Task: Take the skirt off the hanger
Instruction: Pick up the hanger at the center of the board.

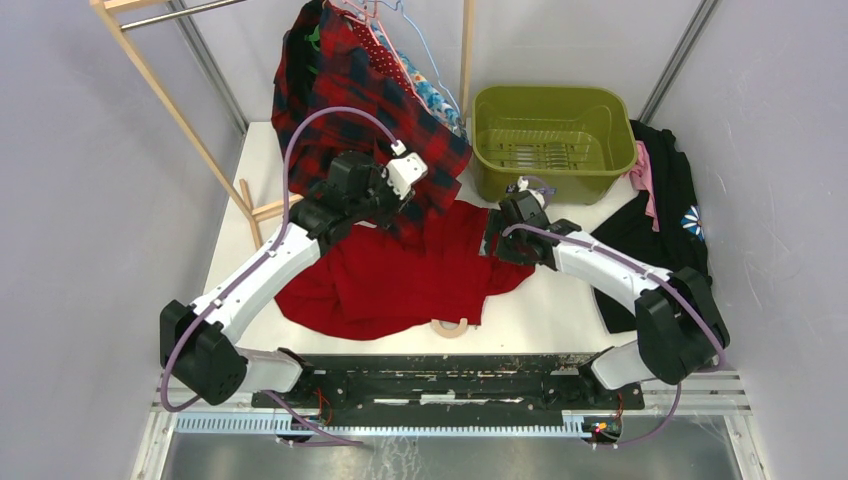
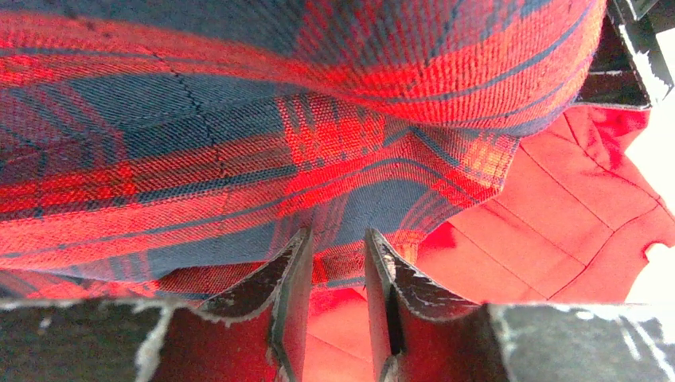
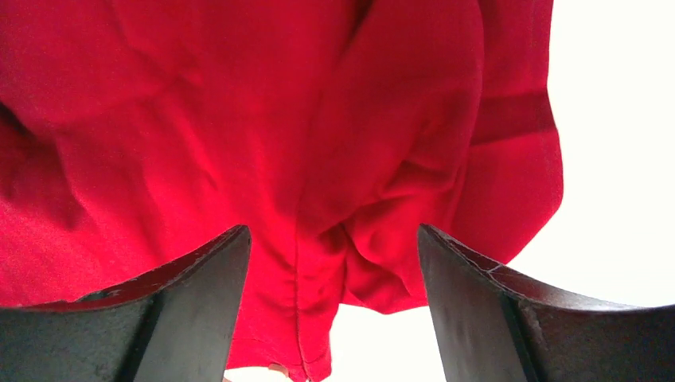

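Observation:
The right gripper grabs the skirt by its loose edge fold next, which leaves the wooden hanger free for removal.
The red skirt [image 1: 400, 280] lies spread on the white table, and a tan wooden piece of the hanger [image 1: 452, 327] pokes out under its near hem. My right gripper [image 1: 492, 240] sits at the skirt's right edge. In the right wrist view it [image 3: 332, 229] is wide open, with a loose fold of the skirt [image 3: 382, 239] between the fingers and touching neither. My left gripper [image 1: 408, 200] is at the skirt's far edge, in front of a hanging plaid garment [image 1: 350, 90]. Its jaws [image 2: 338, 235] stand narrowly apart, with the plaid hem [image 2: 350, 263] at the tips and red cloth [image 2: 573, 207] below.
A wooden clothes rack [image 1: 180, 110] stands at the back left with several hung garments. An olive-green basket [image 1: 550, 140] sits at the back right. Beside it, a black garment [image 1: 660, 210] with pink trim lies along the right wall.

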Tool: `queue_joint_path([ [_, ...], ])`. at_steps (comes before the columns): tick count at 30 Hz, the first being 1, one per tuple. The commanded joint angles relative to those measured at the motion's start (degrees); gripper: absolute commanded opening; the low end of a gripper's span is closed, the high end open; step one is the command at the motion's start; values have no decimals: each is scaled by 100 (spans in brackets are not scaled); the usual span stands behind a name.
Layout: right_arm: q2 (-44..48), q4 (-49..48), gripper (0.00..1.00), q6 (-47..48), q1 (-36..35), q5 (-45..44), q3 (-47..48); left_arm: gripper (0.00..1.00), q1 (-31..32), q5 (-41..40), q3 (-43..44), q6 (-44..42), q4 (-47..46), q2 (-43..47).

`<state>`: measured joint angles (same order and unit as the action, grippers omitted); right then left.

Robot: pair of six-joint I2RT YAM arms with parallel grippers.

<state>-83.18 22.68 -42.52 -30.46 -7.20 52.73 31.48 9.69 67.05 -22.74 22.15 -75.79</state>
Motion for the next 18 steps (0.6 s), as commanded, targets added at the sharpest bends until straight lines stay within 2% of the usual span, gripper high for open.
queue_joint_path([
  [1,52,-262,82,-665,-84,73,-312,37,-2,268,-41,298,-309,-20],
  [7,174,-363,84,-884,-110,27,-614,37,0,366,-240,459,-352,94],
  [18,-1310,-1325,85,-815,-121,78,95,37,-2,298,-497,549,-385,597],
])
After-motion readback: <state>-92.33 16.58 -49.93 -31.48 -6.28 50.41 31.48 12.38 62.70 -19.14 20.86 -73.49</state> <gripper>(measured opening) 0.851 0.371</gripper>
